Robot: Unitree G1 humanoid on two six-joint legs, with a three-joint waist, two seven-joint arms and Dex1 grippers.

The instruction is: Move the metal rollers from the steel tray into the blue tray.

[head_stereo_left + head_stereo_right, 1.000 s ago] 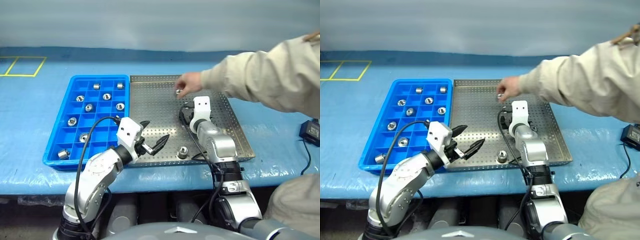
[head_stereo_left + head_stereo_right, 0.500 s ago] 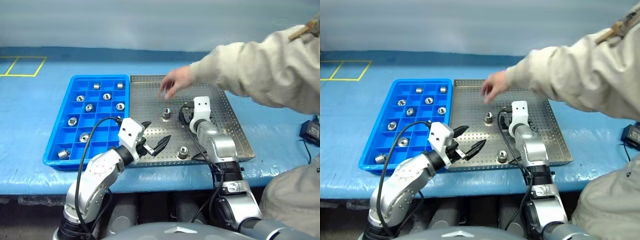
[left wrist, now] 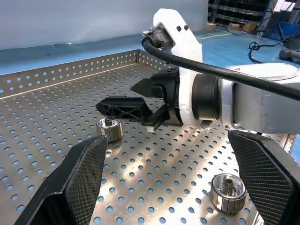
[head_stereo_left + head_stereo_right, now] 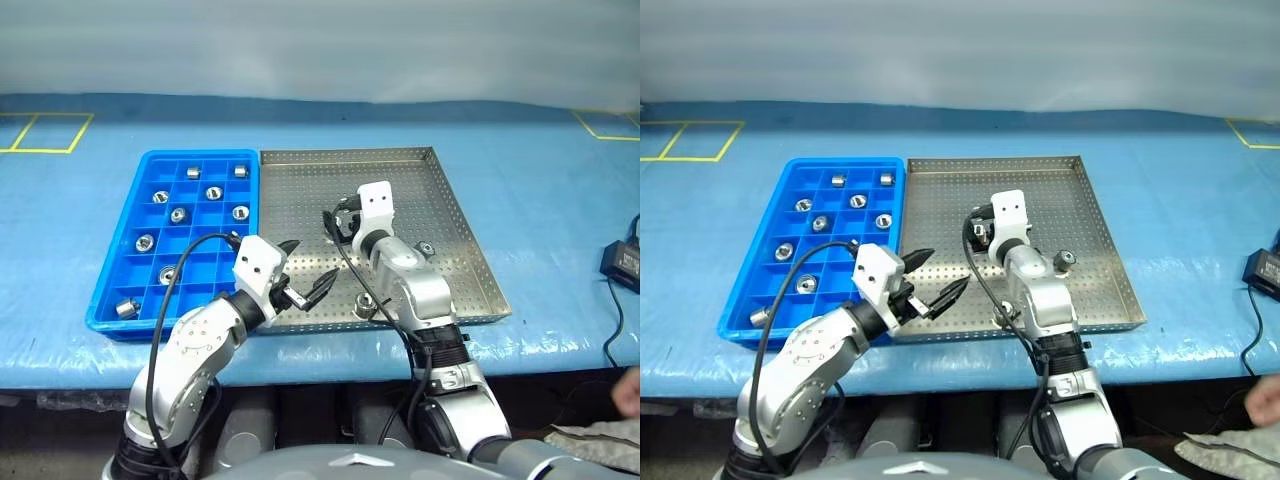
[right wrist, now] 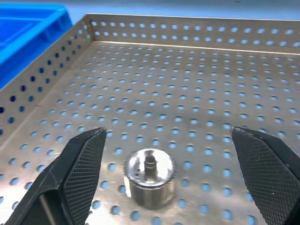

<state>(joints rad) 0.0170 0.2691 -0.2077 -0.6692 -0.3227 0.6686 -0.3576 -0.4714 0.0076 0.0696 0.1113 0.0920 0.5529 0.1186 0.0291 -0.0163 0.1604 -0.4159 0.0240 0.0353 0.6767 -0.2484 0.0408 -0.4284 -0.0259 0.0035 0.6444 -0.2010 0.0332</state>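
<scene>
The metal roller (image 5: 150, 178) is still below my fingers in the right wrist view, so my right gripper should go lower before it closes.
The steel tray (image 4: 300, 190) lies mid-table, and the blue tray (image 4: 200, 154) lies against its left side with several metal rollers (image 4: 178, 215) in its compartments. My right gripper (image 5: 173, 159) hangs low over the steel tray's middle, open, with one roller (image 5: 150, 176) standing on the floor between its fingers (image 5: 84, 173), untouched. The left wrist view shows that same roller (image 3: 109, 129) just before the right gripper (image 3: 136, 105). Another roller (image 4: 427, 248) lies to the right, and a third roller (image 3: 227, 187) sits near the front rim. My left gripper (image 4: 312, 265) hovers open and empty over the tray's front-left corner.
A black power adapter (image 4: 622, 262) with a cable lies at the table's right edge. Yellow tape lines (image 4: 40, 133) mark the far left of the blue table cover. A person's hand (image 4: 628, 390) shows low at the right, off the table.
The person's arm set a roller on the steel tray and withdrew to the right. My right gripper swung left and slightly up to that roller. My left gripper stayed put.
</scene>
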